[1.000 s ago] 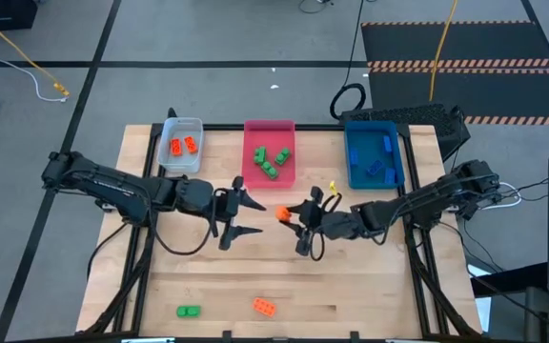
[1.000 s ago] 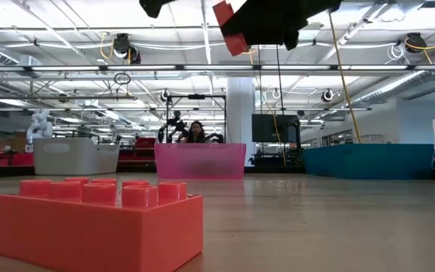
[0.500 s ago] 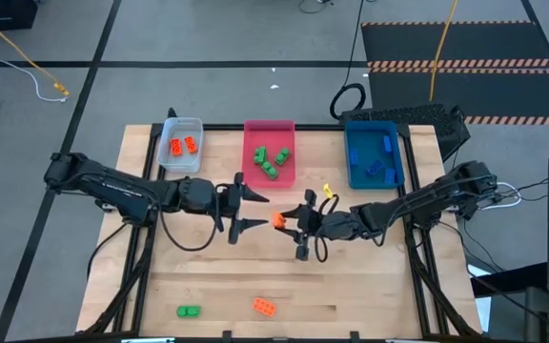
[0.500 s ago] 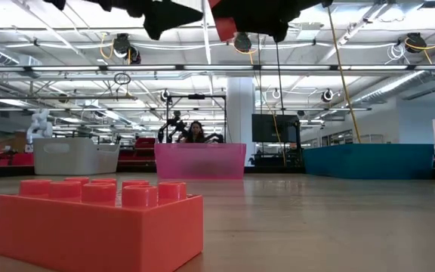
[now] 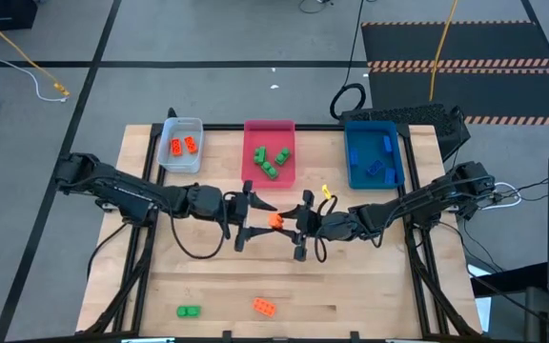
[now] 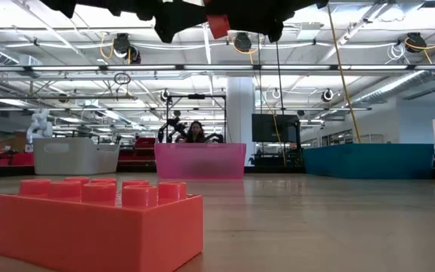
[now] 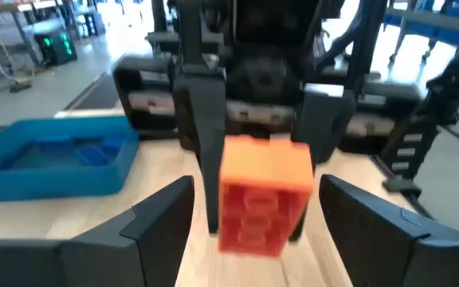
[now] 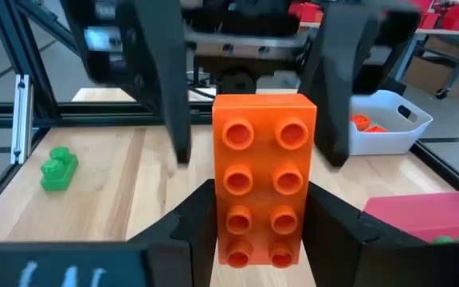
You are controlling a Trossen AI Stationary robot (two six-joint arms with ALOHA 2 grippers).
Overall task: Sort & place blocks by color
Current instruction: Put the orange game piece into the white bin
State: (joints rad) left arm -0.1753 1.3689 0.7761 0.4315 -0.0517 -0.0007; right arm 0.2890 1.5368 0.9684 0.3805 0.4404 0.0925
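My left gripper grabs the orange block, which goes into the grey tray (image 5: 180, 145) to be sorted, by its loose end (image 5: 273, 220) next.
An orange block (image 5: 275, 220) hangs above the middle of the table, with my right gripper (image 5: 287, 222) shut on it. In the right wrist view the orange block (image 8: 264, 171) shows its studded face. My left gripper (image 5: 265, 218) comes level from the table's left and is open. Its fingers (image 7: 162, 219) stand on either side of the block's free end (image 7: 263, 191) without touching it. In the low view both grippers and the block (image 6: 217, 24) show at the picture's top. My right gripper pinches the orange block between its two fingers by the long sides (image 8: 223, 227), toward its lower end. The fingers come about level from the table's right and lie across the upright block. The block is lifted clear and sticks up.
At the far edge stand a grey tray (image 5: 194, 158) with orange blocks, a pink tray (image 5: 252, 162) with green blocks and a blue tray (image 5: 354, 171) with blue blocks. A green block (image 5: 189, 311) and another orange block (image 5: 265, 306) lie near the front edge.
My left gripper has gone toward the table's right edge and a little down, up to the held block, and has stayed open. My right gripper has kept its place with the block, tipping slightly.
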